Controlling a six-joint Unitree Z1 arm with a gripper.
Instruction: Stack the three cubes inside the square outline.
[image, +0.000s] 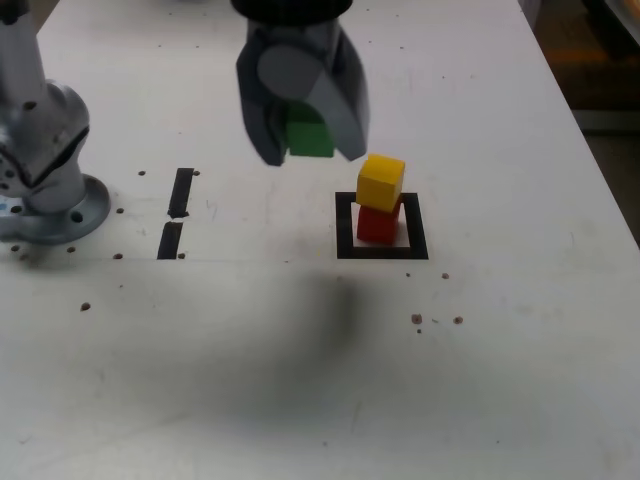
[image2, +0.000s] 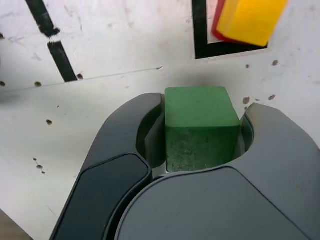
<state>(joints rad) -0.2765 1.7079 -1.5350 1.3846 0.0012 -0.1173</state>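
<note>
I need to move the green cube (image: 309, 135) onto the top of the yellow cube before I release it. The green cube hangs beside the yellow cube, short of the yellow cube's top.
My gripper (image: 305, 150) hangs above the table, shut on the green cube (image: 309, 135), which fills the space between the two dark jaws in the wrist view (image2: 200, 127). A yellow cube (image: 381, 182) sits on a red cube (image: 377, 223), slightly turned, inside the square outline (image: 345, 225) of black tape. That small stack lies to the exterior view's right of the gripper and lower. In the wrist view the yellow cube (image2: 250, 20) covers most of the red cube (image2: 218, 22), with a corner of the square outline (image2: 200, 30) beside them.
Two short black tape strips (image: 177, 212) lie to the exterior view's left of the outline. The arm's grey base (image: 45, 170) stands at the far left. Small brown specks (image: 418, 319) dot the white table. The table's right edge runs near the frame's right side.
</note>
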